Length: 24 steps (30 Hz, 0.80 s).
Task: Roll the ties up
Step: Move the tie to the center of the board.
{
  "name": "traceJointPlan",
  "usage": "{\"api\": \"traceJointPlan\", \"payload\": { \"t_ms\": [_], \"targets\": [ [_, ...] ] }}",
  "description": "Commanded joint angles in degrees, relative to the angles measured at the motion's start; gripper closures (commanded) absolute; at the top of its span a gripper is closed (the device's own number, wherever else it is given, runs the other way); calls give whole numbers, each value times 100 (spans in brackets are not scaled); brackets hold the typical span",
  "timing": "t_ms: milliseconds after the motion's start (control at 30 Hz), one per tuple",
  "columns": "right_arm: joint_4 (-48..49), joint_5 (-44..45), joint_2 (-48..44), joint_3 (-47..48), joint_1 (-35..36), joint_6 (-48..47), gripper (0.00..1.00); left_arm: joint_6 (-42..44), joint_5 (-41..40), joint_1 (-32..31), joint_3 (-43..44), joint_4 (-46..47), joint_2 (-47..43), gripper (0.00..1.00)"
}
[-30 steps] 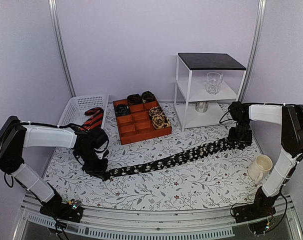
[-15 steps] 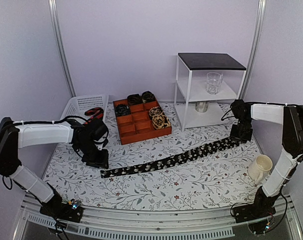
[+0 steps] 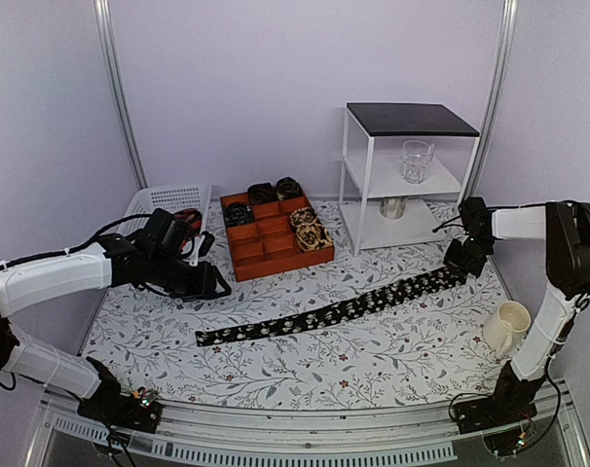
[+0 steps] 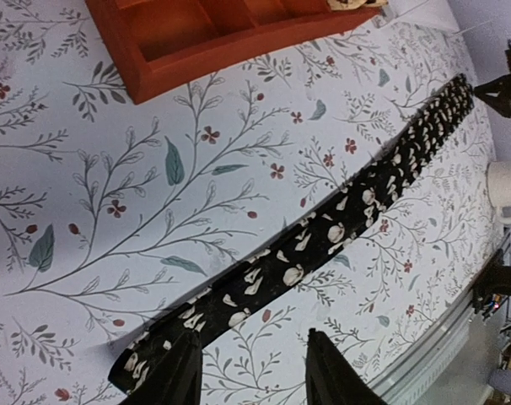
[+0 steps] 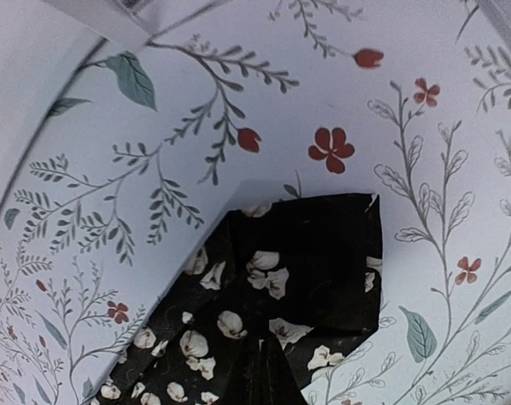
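My left gripper should next grab the flowered black tie by the tip of its narrow end [image 3: 204, 338] [image 4: 139, 364]. Then I need to roll the tie toward the wide end.
A long black tie [image 3: 334, 311] with pale flowers lies flat and slanted across the table, narrow end at the left. My left gripper [image 3: 215, 288] hangs open above the cloth, up and a little right of that narrow end, touching nothing. In the left wrist view the tie [image 4: 323, 245] runs just past the open left gripper [image 4: 254, 375]. My right gripper [image 3: 460, 267] is shut on the tie's wide end. In the right wrist view that folded wide end [image 5: 306, 270] bunches at the shut right gripper [image 5: 268, 375]. Several rolled ties [image 3: 310, 229] sit in the orange tray [image 3: 276, 255].
A white basket [image 3: 149, 206] at the back left holds a red-and-black striped tie [image 3: 186, 220]. A white shelf unit [image 3: 368, 219] with a glass [image 3: 417, 161] stands at the back right. A cream mug [image 3: 509, 326] sits near the right arm's base.
My left gripper let go of the tie's narrow end, opened and lifted away toward the back. My right gripper closed on the wide end.
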Motion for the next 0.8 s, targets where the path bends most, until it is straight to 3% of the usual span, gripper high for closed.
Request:
{"api": "traceJointPlan", "payload": {
  "t_ms": [0,367,633,700,767],
  "targets": [
    [180,-562,404,-268,-167,192,100,-93,482,60,-208,750,-95,58],
    [-22,224,-237,-1135,-551,678,100,-219,488,60,-630,1189,-130,59],
    [-342,736,-657,-1357,-615,1135,100,-387,268,60,-820,1000,-20,60],
    [-343,820,-808,-1391,-664,1204,100,-395,100,60,-841,899,-39,63],
    [-374,638,-935,-1311,-667,1158,100,-457,71,60,-933,902,-81,72]
  ]
}}
